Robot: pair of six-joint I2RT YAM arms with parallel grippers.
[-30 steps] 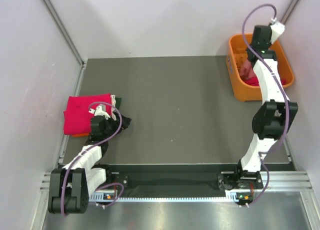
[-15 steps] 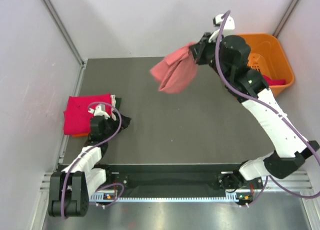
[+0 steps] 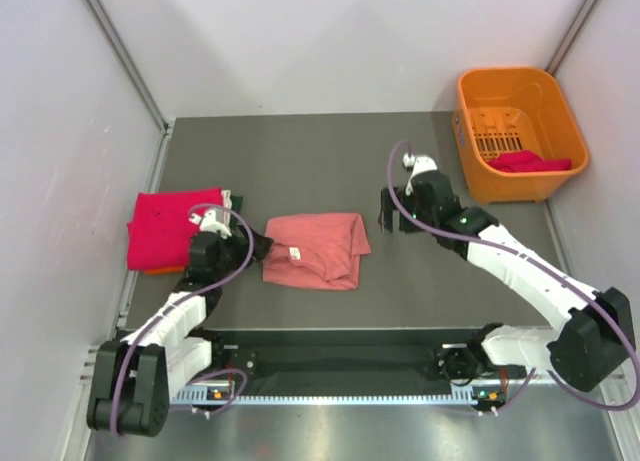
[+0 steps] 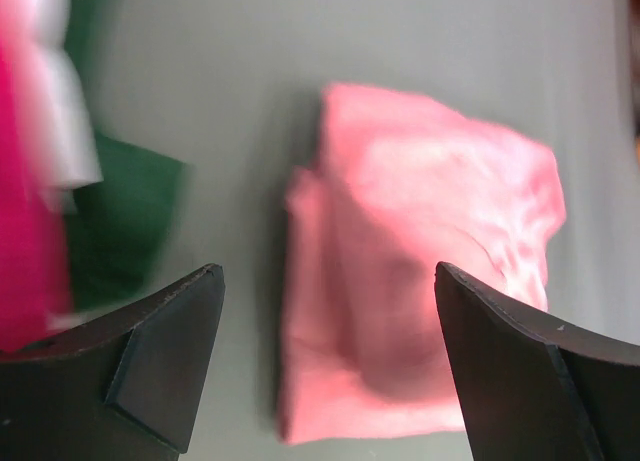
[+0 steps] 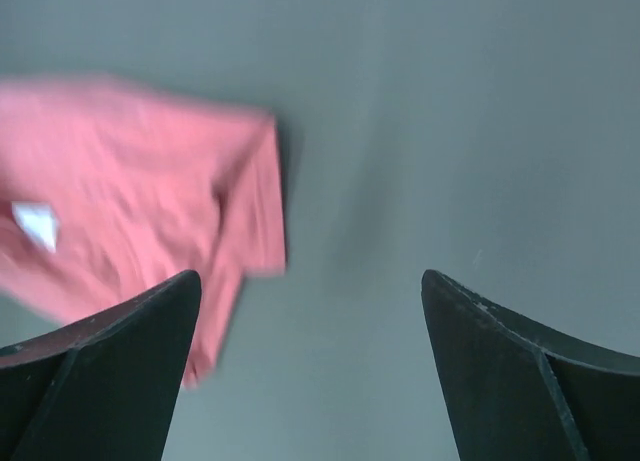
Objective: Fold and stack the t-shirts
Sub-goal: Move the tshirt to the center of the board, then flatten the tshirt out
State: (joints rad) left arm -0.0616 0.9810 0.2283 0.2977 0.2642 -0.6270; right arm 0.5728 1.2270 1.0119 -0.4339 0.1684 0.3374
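Observation:
My left gripper grabs the salmon-pink t-shirt's stack-side edge (image 3: 269, 253) (image 4: 312, 283) next, to spread the shirt for folding, leaving the opposite edge for my right gripper.
A salmon-pink t-shirt (image 3: 315, 249) lies crumpled on the dark table, its white label (image 3: 296, 253) facing up. My right gripper (image 3: 392, 216) hovers just right of it, open and empty; in the right wrist view the shirt (image 5: 140, 201) lies off to the left of the gripper (image 5: 310, 276). My left gripper (image 3: 258, 246) is open at the shirt's left edge, and its wrist view has the shirt (image 4: 430, 271) ahead. At the far left is a stack with a folded magenta-red shirt (image 3: 170, 226) on top. White (image 4: 60, 121) and dark green (image 4: 120, 221) cloth peek out beside it.
An orange plastic basket (image 3: 470, 131) stands at the back right with a magenta-red shirt (image 3: 535, 162) inside. A metal rail (image 3: 400, 366) runs along the near edge of the table. Pale walls close in on both sides.
My right arm swung from the basket across the table with the salmon-pink shirt, then opened and let it fall in the middle. My left gripper edged slightly toward it.

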